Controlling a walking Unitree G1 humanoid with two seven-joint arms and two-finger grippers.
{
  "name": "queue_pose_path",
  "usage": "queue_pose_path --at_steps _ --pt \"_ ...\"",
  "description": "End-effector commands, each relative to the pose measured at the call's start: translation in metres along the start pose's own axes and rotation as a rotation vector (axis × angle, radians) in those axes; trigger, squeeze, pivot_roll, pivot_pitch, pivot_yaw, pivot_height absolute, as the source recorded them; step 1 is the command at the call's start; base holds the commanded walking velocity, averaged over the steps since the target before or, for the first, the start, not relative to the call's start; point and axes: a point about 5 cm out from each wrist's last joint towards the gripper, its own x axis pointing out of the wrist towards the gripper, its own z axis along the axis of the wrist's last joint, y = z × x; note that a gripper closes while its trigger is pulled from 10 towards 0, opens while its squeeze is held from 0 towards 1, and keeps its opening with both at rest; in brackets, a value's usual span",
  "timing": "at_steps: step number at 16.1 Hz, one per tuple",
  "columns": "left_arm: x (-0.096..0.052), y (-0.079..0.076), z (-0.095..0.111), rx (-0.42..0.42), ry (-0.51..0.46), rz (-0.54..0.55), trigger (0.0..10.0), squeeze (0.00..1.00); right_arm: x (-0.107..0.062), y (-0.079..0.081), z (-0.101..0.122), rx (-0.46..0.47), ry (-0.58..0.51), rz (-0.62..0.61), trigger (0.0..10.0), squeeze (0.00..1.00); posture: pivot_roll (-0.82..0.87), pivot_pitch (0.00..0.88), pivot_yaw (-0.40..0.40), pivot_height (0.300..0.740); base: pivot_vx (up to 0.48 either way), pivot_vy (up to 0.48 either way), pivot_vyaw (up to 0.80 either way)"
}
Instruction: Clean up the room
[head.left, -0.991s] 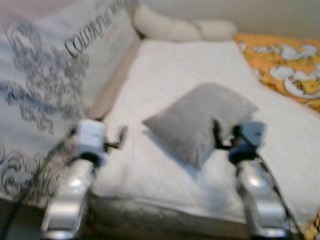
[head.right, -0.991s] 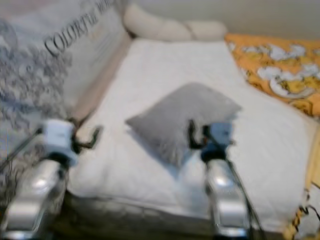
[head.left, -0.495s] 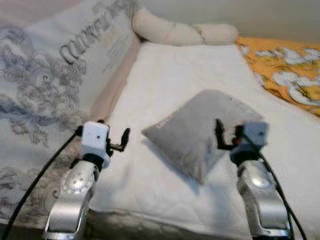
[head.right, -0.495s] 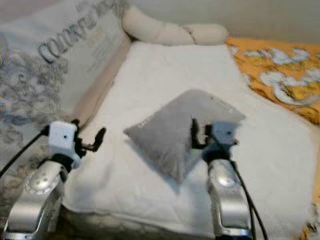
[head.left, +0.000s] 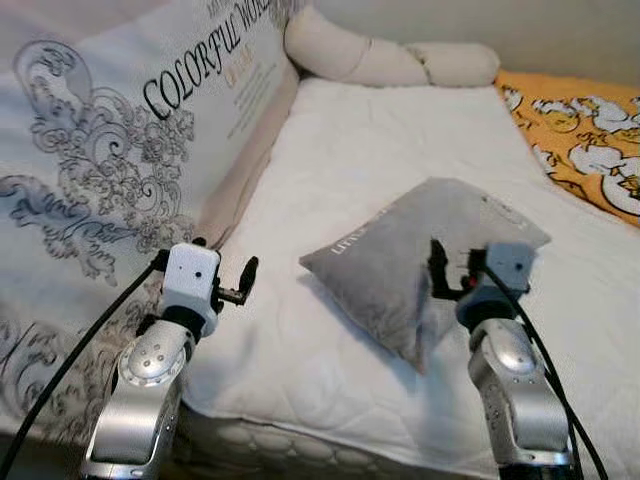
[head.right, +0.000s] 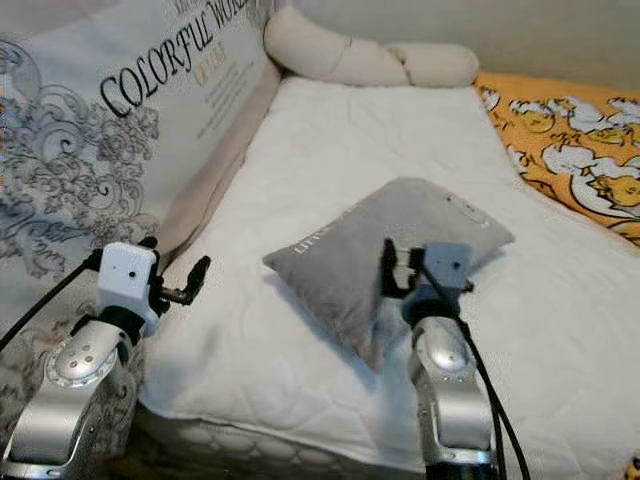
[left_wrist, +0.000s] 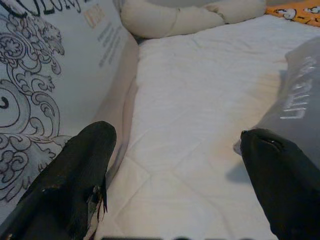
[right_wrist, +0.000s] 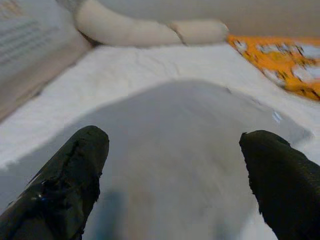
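Note:
My right gripper should pick up the pillow (head.left: 420, 250) next by its thin side edge (head.left: 446, 335) opposite the lettering. The pillow's puffed middle is wider than my open fingers.
A grey square pillow (head.left: 420, 250) lies flat on the white quilted mattress (head.left: 330, 180), one corner pointing toward me. My right gripper (head.left: 455, 270) is open just over the pillow's near right part. In the right wrist view its two black fingers (right_wrist: 67, 175) straddle the grey pillow (right_wrist: 175, 145) with nothing between them. My left gripper (head.left: 225, 270) is open too and hovers over the mattress's left edge, beside the printed panel and apart from the pillow. The left wrist view has the pillow's corner (left_wrist: 295, 110) off to one side of the left gripper (left_wrist: 175, 200).
A tall white padded panel (head.left: 110, 160) with grey scrolls and the words "COLORFUL WORLD" runs along the left. A cream bolster (head.left: 385, 60) lies across the far end. An orange patterned blanket (head.left: 590, 130) covers the right side. The mattress's front edge (head.left: 300, 435) is just below my arms.
The whole picture has shifted and sharpened, so the camera moved. Both arms hold about the same pose, and both grippers stay open; the pillow lies as before.

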Motion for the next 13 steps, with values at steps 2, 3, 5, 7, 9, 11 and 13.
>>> queue_pose_path --at_steps 2,3,5,7,9,11,13 --pt "0.005 -0.011 -0.003 0.063 0.020 -0.123 10.0 0.84 0.011 -0.013 -0.001 0.038 0.052 -0.047 10.0 1.00 0.01 0.000 0.002 0.740 0.000 0.000 0.00" --pt "0.006 -0.018 -0.007 0.106 0.037 -0.224 10.0 0.84 0.018 -0.019 0.000 0.070 0.066 -0.069 10.0 1.00 0.01 0.000 0.001 0.740 0.000 0.000 0.00" --pt "0.011 -0.024 -0.004 0.114 0.039 -0.340 10.0 0.84 0.036 -0.040 -0.002 0.134 0.128 -0.169 10.0 1.00 0.02 0.000 -0.001 0.740 0.000 0.000 0.00" --pt "0.016 -0.024 0.001 0.116 0.036 -0.429 10.0 0.84 0.054 -0.062 -0.008 0.242 0.219 -0.242 10.0 1.00 0.03 0.000 -0.007 0.740 0.000 0.000 0.00" --pt "0.017 -0.025 0.008 0.092 0.025 -0.510 10.0 0.84 0.064 -0.076 -0.017 0.419 0.303 -0.268 10.0 0.98 0.04 0.000 -0.018 0.740 0.000 0.000 0.00" --pt "0.016 -0.026 0.011 0.088 0.022 -0.545 10.0 0.84 0.069 -0.074 -0.023 0.568 0.348 -0.221 10.0 0.00 0.05 0.000 -0.024 0.740 0.000 0.000 0.00" --pt "0.015 -0.026 0.011 0.093 0.026 -0.562 10.0 0.84 0.073 -0.062 -0.030 0.703 0.407 -0.141 10.0 0.00 0.05 0.000 -0.028 0.740 0.000 0.000 0.00"
